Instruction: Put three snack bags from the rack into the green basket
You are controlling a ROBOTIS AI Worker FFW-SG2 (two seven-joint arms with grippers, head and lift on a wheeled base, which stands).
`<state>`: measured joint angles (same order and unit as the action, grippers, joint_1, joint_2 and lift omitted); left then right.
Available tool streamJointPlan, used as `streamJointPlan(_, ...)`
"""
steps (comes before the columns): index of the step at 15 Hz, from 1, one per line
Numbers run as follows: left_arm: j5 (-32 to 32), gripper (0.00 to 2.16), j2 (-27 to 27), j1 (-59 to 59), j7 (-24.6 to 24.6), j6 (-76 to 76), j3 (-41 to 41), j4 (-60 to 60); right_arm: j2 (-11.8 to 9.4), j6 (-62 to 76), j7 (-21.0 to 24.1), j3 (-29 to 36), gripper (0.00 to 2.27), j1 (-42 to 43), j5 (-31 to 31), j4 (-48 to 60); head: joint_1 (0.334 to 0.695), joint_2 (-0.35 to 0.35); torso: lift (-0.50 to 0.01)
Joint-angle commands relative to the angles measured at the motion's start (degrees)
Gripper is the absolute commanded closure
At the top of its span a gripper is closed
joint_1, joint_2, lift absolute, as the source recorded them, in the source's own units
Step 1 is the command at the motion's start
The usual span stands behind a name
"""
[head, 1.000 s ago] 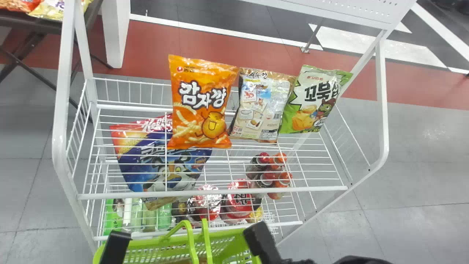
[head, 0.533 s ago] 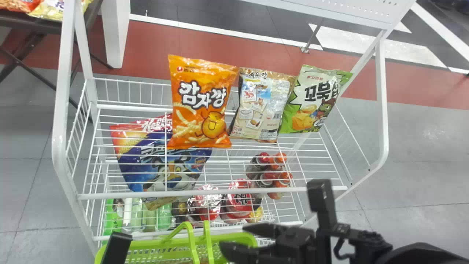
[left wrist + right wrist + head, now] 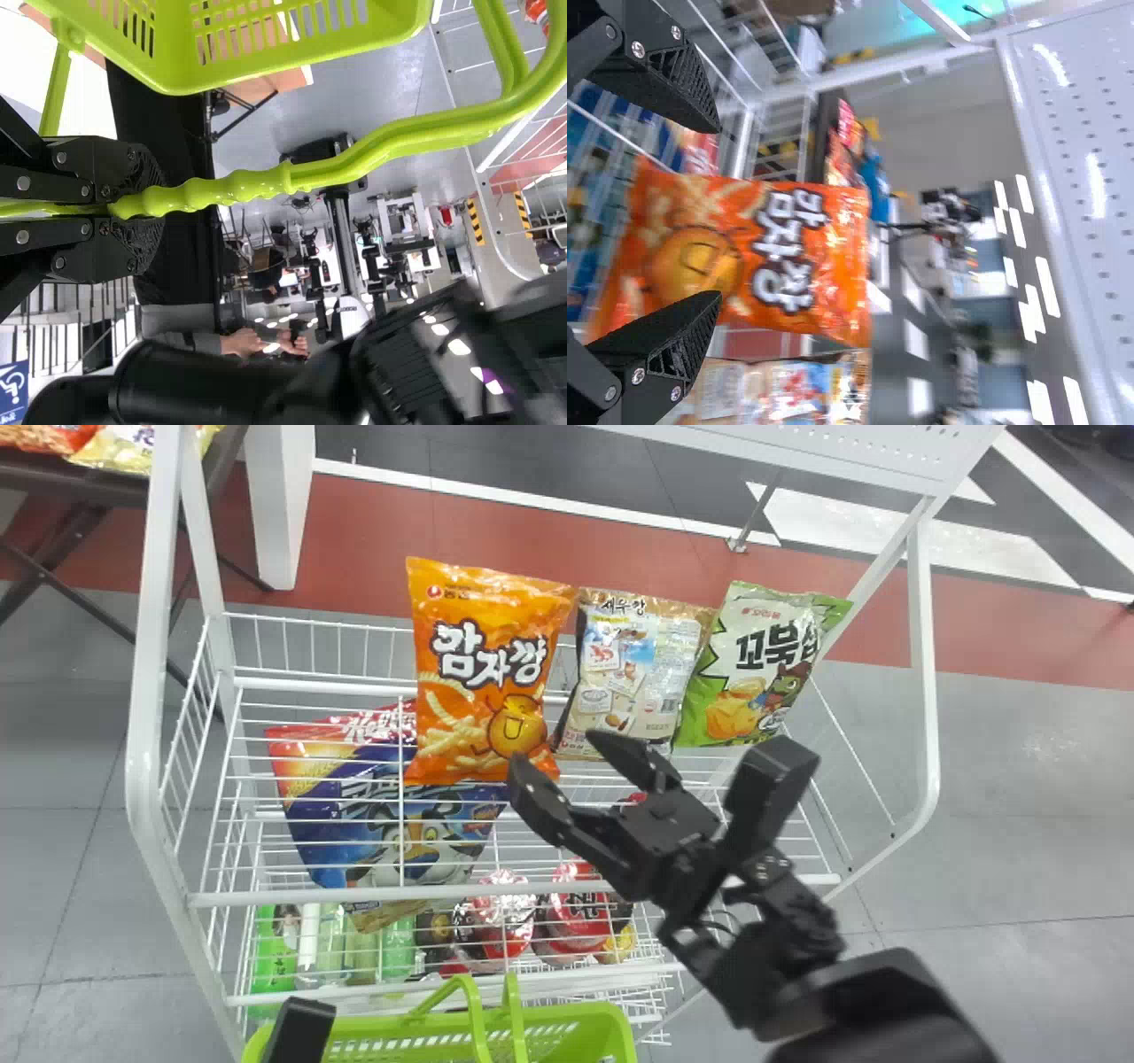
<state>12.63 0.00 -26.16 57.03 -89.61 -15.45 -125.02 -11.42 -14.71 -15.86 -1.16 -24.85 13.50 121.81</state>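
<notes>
My right gripper should grab the orange bag by its potato-face end (image 3: 516, 728) next, to put a snack bag into the green basket (image 3: 567, 1027).
Three snack bags stand side by side on the rack's top shelf: an orange bag (image 3: 487, 673), a beige bag (image 3: 640, 673) and a green-white bag (image 3: 760, 664). My right gripper (image 3: 585, 779) is over the shelf's front part, open, just below the orange and beige bags. In the right wrist view the open gripper (image 3: 713, 208) faces the orange bag (image 3: 744, 248), with nothing held. At the bottom left is my left gripper (image 3: 297, 1036), beside the green basket (image 3: 567, 1027). The left wrist view shows the left gripper (image 3: 97, 210) shut on the handle (image 3: 239, 188) of the basket (image 3: 266, 53).
The white wire rack (image 3: 514, 889) has side frames left and right. Its lower shelf holds a blue cereal bag (image 3: 390, 824), red-lidded cups (image 3: 576, 912) and green bottles (image 3: 399, 948). A dark table (image 3: 71, 476) with more bags stands at the upper left.
My right gripper has swung up from beside the basket, over the rack's front rail, to just below the bags. The basket has shifted slightly down and right with the left gripper.
</notes>
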Motion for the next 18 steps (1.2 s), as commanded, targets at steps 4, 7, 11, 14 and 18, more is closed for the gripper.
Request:
streamJointPlan(4, -0.15, 1.33, -0.15, 0.67, -0.08, -0.42, -0.19, 0.39, 1.05, 5.08, 8.13, -9.39, 0.18, 12.89, -5.68, -14.85, 0.695, -0.350, 0.000)
streamJointPlan(7, -0.24, 1.33, -0.15, 1.64, 0.01, -0.42, -0.45, 0.65, 2.63, 3.15, 10.15, -9.48, 0.18, 17.02, -7.00, -20.12, 0.695, -0.350, 0.000)
streamJointPlan(11, -0.15, 1.33, -0.15, 2.78, 0.10, -0.42, -0.81, 0.92, 2.54, 1.57, 8.13, -8.78, 2.25, 18.25, -6.91, -21.97, 0.695, -0.350, 0.000)
streamJointPlan(14, -0.24, 1.33, -0.15, 3.22, 0.01, -0.42, -1.33, 1.18, 2.36, 2.10, 6.02, -8.51, 2.25, 17.20, -7.08, -19.60, 0.695, -0.350, 0.000)
streamJointPlan(18, -0.15, 1.33, -0.15, 3.22, 0.01, -0.42, -1.42, 1.09, 2.19, 1.57, 4.44, -7.55, 2.25, 16.50, -5.68, -18.19, 0.695, -0.350, 0.000)
